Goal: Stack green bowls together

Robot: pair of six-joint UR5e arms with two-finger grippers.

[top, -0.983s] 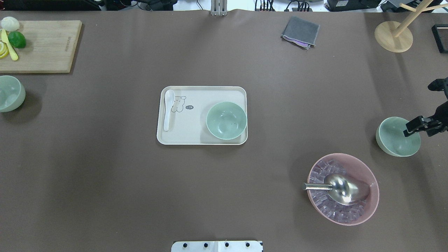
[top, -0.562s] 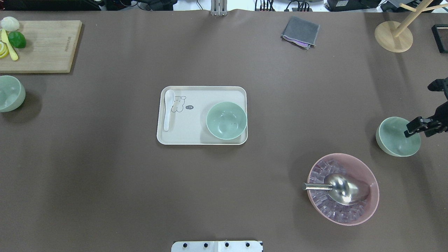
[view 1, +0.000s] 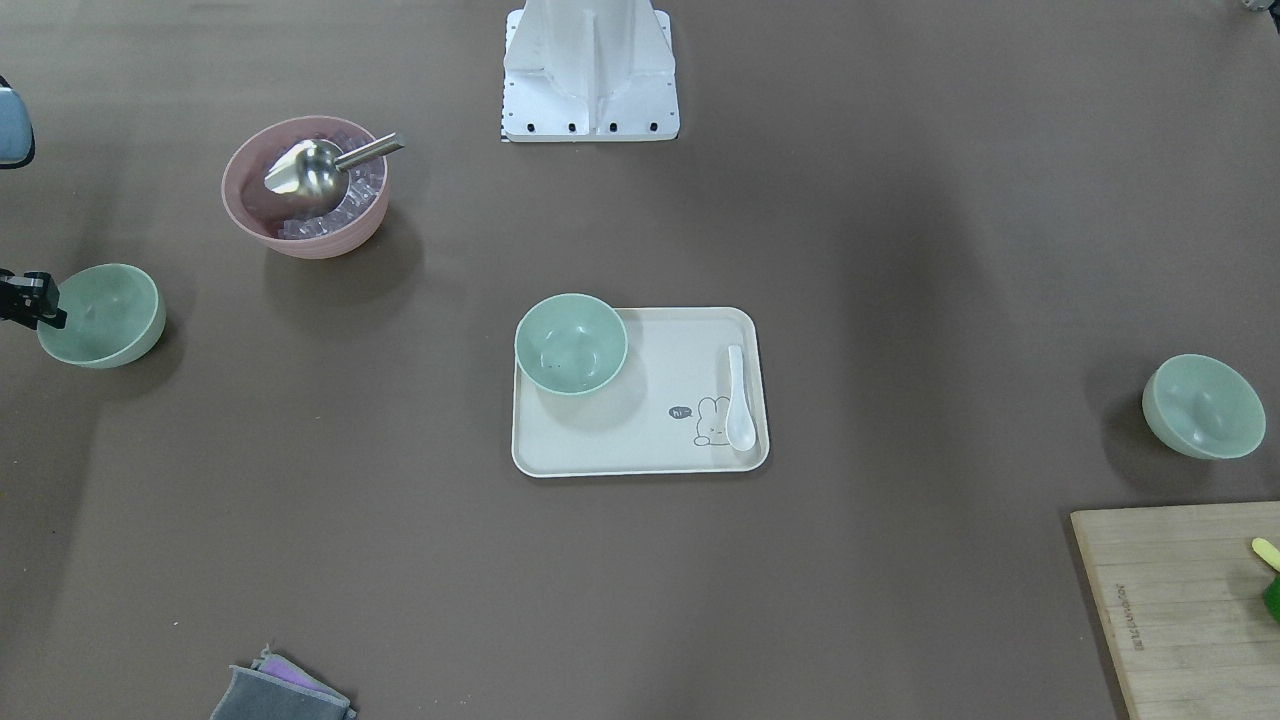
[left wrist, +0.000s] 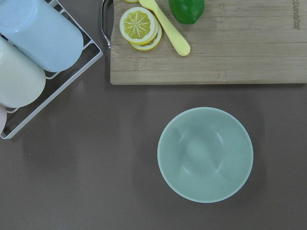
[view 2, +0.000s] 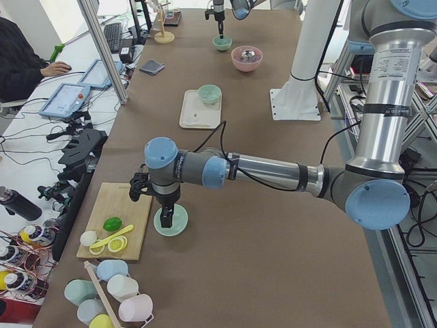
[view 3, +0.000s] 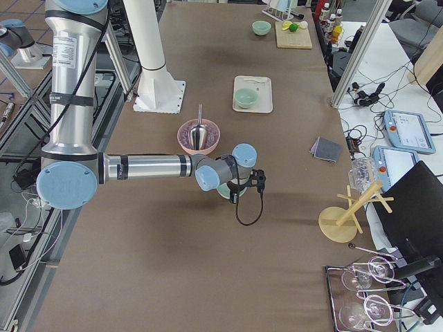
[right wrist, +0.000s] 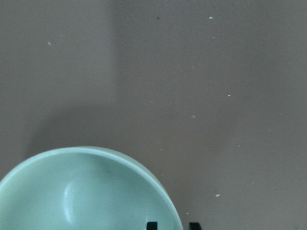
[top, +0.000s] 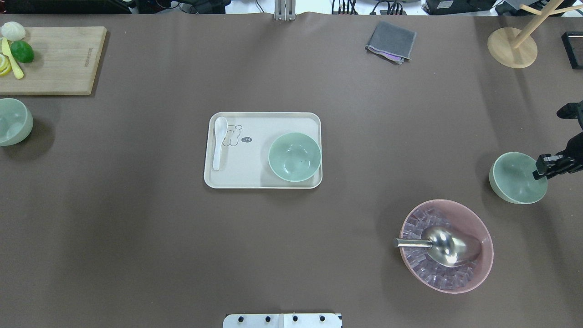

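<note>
I'll grab this green bowl by its rim [right wrist: 171, 205] with my right gripper next, to stack it with the tray's green bowl.
Three pale green bowls stand apart. One sits on the right end of the beige tray [top: 246, 171], at mid table [top: 294, 156] [view 1: 571, 343]. One stands at the far left [top: 13, 121] [view 1: 1203, 406] [left wrist: 205, 154]. One stands at the far right [top: 518, 177] [view 1: 100, 315] [right wrist: 86, 191]. My right gripper [top: 545, 166] [right wrist: 173, 225] is closing at the right bowl's outer rim, one fingertip [right wrist: 152, 225] inside and one outside. My left gripper [view 2: 166, 219] shows only in the exterior left view, near the left bowl; I cannot tell its state.
A pink bowl [top: 446, 246] with ice and a metal scoop stands close to the right bowl. A white spoon [top: 218, 142] lies on the tray. A cutting board [top: 59, 59] with lime and lemon, a cup rack [left wrist: 33, 62], a grey cloth [top: 391, 41] and a wooden stand [top: 512, 48] line the edges.
My right gripper has moved down a little and its gap has narrowed. The bowls have not moved.
</note>
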